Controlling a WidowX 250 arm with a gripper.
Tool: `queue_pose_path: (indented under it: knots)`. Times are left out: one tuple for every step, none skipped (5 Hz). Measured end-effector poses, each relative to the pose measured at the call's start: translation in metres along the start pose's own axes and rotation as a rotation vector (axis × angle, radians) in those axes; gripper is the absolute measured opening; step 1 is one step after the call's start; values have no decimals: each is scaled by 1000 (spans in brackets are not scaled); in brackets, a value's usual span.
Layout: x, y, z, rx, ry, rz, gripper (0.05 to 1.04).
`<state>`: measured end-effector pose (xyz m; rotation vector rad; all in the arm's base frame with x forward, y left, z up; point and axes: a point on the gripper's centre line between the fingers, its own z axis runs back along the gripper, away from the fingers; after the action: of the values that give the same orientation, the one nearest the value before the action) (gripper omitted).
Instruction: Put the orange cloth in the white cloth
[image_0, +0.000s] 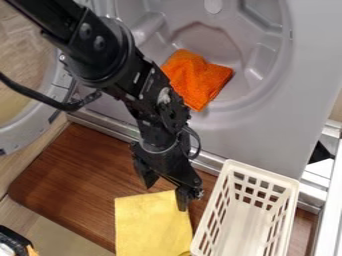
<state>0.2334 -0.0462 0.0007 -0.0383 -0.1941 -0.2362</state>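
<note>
The white slotted basket will get the orange cloth (199, 82), so my gripper needs to grab its crumpled middle next.
My gripper (164, 191) hangs over the brown wooden board, just at the top edge of a yellow cloth (150, 224). Its two fingers stand apart, open, with no object held between them. The orange cloth (199, 82) lies crumpled inside the grey round recess near the top centre, up and to the right of the gripper; the arm passes close by its left side. A white slotted basket (290, 200) stands at the lower right, to the right of the gripper and the yellow cloth. I see no white cloth.
The grey recess (267, 117) has a raised, ribbed rim. A round door (30, 131) stands swung out at the left. The wooden board (73, 182) lies below, along a metal edge. A black and orange object (15, 242) sits at the lower left corner.
</note>
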Motion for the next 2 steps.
queue_pose_path:
  knots:
    - [-3,0,-3,0,15,7,1001]
    - [-4,1,-1,10,19,13,1001]
